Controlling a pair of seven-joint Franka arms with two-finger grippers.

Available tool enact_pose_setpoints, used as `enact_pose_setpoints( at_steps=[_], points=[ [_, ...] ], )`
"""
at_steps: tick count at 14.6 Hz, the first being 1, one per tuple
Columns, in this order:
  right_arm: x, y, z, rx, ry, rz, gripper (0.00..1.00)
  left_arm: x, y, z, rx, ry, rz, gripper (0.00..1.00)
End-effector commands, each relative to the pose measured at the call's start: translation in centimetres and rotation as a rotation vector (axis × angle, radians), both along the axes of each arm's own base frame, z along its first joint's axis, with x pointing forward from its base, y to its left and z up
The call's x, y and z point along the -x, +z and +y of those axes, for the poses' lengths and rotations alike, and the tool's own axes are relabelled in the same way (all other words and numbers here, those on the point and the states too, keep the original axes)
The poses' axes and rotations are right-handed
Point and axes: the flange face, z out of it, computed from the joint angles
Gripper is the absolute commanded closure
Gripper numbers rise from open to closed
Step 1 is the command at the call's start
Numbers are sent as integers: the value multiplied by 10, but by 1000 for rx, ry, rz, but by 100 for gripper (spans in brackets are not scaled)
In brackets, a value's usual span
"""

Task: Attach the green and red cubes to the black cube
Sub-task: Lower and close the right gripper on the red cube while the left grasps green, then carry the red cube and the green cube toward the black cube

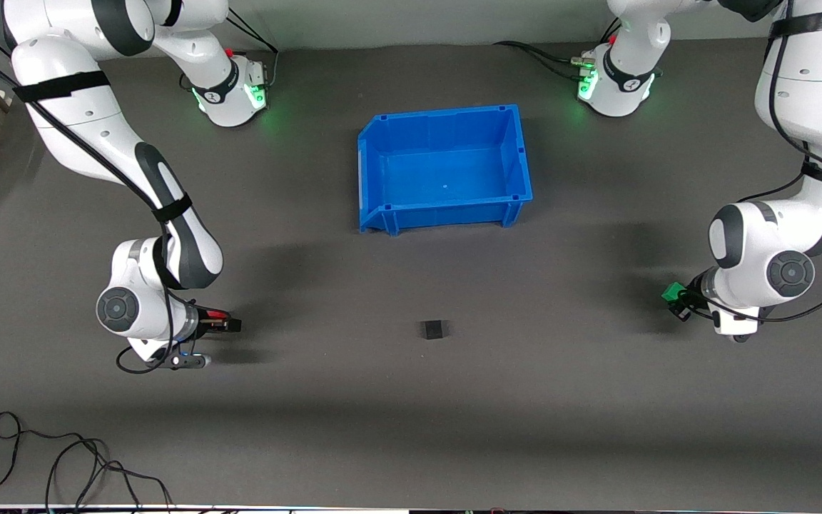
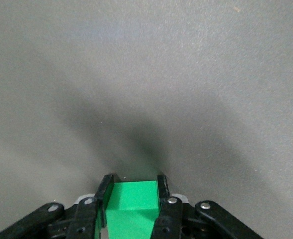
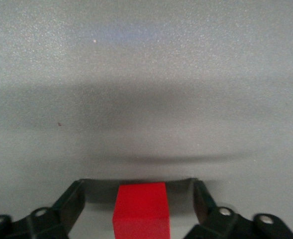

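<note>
I need to close my right gripper, because my fingers reach down on either side of the red cube. Closing now would hold the cube.
The black cube (image 1: 434,329) sits alone on the grey mat, nearer to the front camera than the bin. Toward the left arm's end of the table, my left gripper (image 1: 677,303) (image 2: 135,185) is shut on the green cube (image 1: 671,291) (image 2: 134,199), with a finger pressed against each side. Toward the right arm's end, my right gripper (image 1: 222,322) (image 3: 138,185) is low at the mat and open. The red cube (image 1: 212,314) (image 3: 140,209) lies between its fingers (image 3: 69,201), with a gap on both sides.
An empty blue bin (image 1: 375,171) stands at mid-table between the two arm bases. Loose black cables (image 1: 61,457) lie along the table edge nearest the front camera, toward the right arm's end.
</note>
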Motion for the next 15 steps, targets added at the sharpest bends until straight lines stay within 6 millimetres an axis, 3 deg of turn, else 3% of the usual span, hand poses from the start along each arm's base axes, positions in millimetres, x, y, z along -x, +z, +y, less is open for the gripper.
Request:
enact_pose_setpoints(
  at_steps=[1, 3, 4, 5, 9, 11, 13, 15],
  points=[
    [3, 6, 4, -8, -18, -12, 41, -13, 29, -6, -19, 47, -31, 100],
    [3, 6, 4, -8, -18, -12, 81, -24, 45, -24, -25, 108, -33, 100],
    [3, 6, 4, -8, -18, -12, 95, -29, 49, -47, -22, 113, -26, 100],
    [3, 6, 4, -9, -18, -13, 100, -36, 58, -64, -24, 140, -31, 100],
    [2, 11, 2, -12, -27, -19, 100, -66, 75, -134, 26, 357, -66, 100],
    [0, 20, -2, -16, -46, -30, 100, -77, 81, -156, 77, 430, -52, 100],
    [-2, 33, -1, -84, -200, -37, 100, -77, 81, -172, 87, 430, -34, 100],
    [-3, 41, 7, -181, -490, -16, 100, -78, 82, -173, 88, 437, -34, 100]
  ],
)
